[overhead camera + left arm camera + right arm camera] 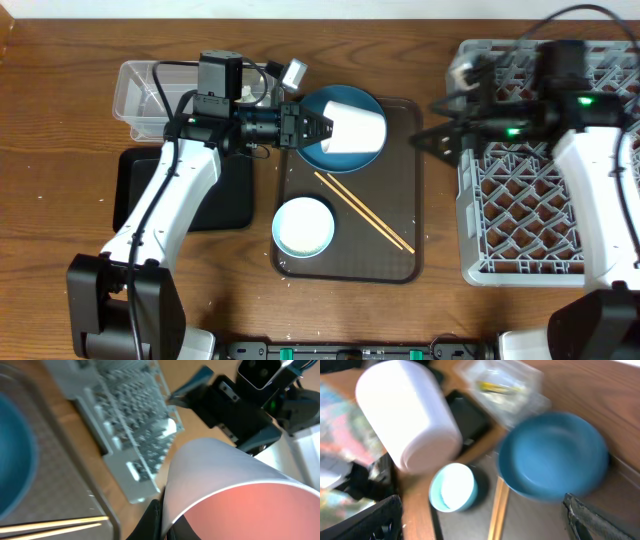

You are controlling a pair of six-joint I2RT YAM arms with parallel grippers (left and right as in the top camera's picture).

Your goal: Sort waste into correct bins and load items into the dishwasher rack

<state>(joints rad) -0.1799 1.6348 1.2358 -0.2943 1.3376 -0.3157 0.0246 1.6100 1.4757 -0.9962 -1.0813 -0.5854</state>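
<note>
The pale cup needs to go into the rack opening first, so my right gripper will next grab the cup across its outer walls at the base end and leave the cup's rim free.
My left gripper is shut on the rim of a pale cup with a pinkish inside. It holds the cup on its side above the dark-blue plate on the brown tray's far end. My right gripper is open and empty, between the tray and the light-grey rack. In the right wrist view it faces the cup, the plate, the white bowl and the chopsticks. The bowl and the chopsticks lie on the tray.
The brown serving tray sits mid-table. The clear tub stands at the far left and holds a yellow-green wrapper. The black tray lies in front of it, under my left arm. The rack fills the right side.
</note>
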